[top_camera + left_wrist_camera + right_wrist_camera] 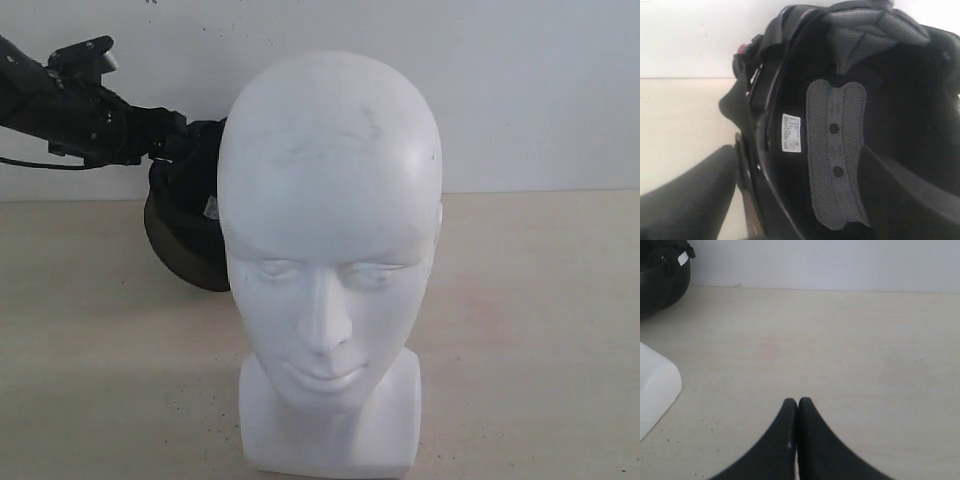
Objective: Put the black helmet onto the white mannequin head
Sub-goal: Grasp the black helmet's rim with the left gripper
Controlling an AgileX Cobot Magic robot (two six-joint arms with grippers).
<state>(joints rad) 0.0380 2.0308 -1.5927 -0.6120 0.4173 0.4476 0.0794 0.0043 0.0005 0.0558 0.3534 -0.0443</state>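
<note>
My left gripper grabs the helmet by its thin open rim [771, 185] next, since the helmet's shell is wide and round.
The white mannequin head [330, 230] stands upright at the front of the table, facing the exterior camera. Behind it to the left, the black helmet [185, 240] is partly hidden by the head, its smoky visor low. My left gripper [190, 140] reaches it from the left. In the left wrist view the helmet's padded lining [835, 150] and white label [791, 132] fill the frame. The left gripper [797, 167] is open astride the rim, and a strip of table shows between the outer finger [685, 200] and the shell. My right gripper [798, 402] is shut and empty above bare table.
The mannequin's square base [655, 390] and part of the helmet [660, 280] show at the edge of the right wrist view. A white wall [540, 90] closes off the back of the pale table [540, 330].
</note>
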